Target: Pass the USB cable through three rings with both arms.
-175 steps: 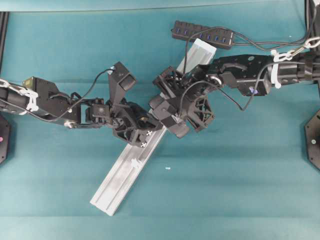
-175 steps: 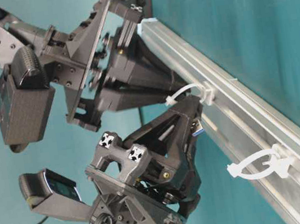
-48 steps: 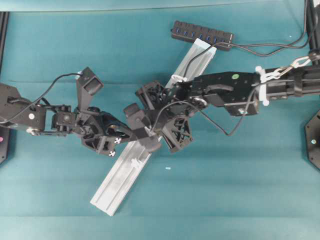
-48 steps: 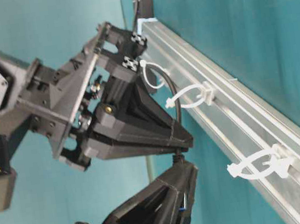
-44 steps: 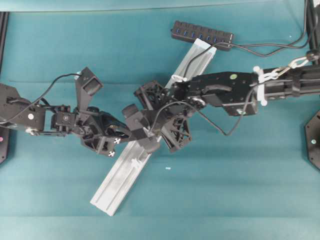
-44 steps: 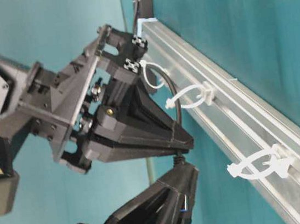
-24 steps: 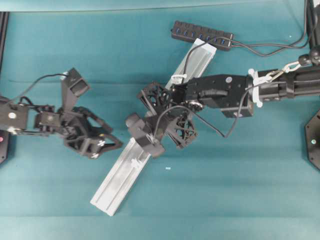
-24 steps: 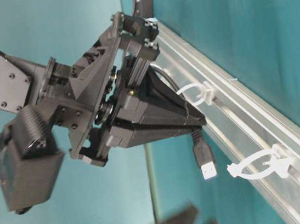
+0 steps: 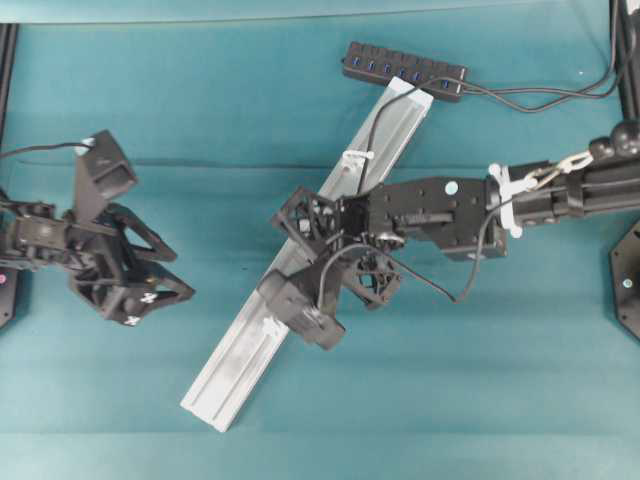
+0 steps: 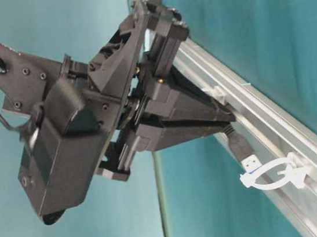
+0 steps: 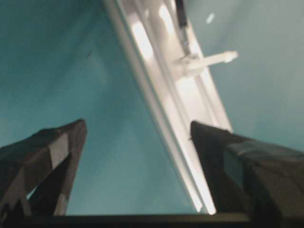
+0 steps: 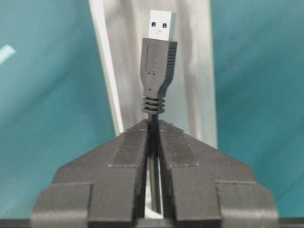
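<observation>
The left gripper needs to grab the plug that sticks out next, because the right gripper stays closed on the cable just behind that plug.
My right gripper is shut on the USB cable just behind its plug, which sticks out past the fingertips over the silver rail. In the table-level view the plug's metal tip sits right at the loop of the lowest ring. A second ring is partly hidden behind the gripper. Overhead, the cable runs past the upper ring. My left gripper stands open and empty, well left of the rail. Its wrist view shows one ring.
A black multi-port hub with blue sockets lies at the rail's far end, its leads trailing right. The right wrist camera overhangs the rail's middle. Teal cloth covers the table.
My left gripper has let go of the plug, opened wide and pulled away to the left. My right gripper has carried the plug down along the rail to the lowest ring.
</observation>
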### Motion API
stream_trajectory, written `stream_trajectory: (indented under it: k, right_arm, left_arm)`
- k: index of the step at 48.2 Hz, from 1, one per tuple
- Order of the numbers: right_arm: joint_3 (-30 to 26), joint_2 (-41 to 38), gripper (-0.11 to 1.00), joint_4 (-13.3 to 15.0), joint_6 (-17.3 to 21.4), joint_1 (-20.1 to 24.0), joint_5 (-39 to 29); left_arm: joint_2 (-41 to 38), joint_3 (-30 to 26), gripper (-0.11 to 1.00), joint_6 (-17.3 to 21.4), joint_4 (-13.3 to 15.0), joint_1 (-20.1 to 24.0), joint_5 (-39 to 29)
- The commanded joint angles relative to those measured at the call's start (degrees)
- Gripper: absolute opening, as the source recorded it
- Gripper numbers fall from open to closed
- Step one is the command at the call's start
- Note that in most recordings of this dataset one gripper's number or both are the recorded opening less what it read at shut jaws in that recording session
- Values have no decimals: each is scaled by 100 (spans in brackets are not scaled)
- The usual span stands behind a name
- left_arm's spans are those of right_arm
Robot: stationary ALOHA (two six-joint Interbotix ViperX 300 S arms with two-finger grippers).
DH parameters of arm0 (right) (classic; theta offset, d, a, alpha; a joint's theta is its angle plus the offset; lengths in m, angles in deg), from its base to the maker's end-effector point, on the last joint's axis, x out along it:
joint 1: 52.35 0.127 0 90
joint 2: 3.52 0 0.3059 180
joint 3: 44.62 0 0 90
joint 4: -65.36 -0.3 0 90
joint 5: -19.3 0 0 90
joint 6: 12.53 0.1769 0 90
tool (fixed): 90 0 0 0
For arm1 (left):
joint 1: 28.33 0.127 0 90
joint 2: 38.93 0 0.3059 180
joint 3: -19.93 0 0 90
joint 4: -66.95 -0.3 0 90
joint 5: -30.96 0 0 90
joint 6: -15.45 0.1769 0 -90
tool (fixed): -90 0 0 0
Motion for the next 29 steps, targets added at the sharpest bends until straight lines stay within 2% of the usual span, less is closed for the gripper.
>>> stream_trajectory:
  k: [1, 29]
  right_arm:
    - [-18, -35, 7, 18, -70, 88, 9]
    - [-141, -167, 7, -18, -70, 272, 193]
  left_arm:
    - [545, -35, 94, 53, -26, -26, 0]
    - [589, -18, 94, 35, -26, -26, 18]
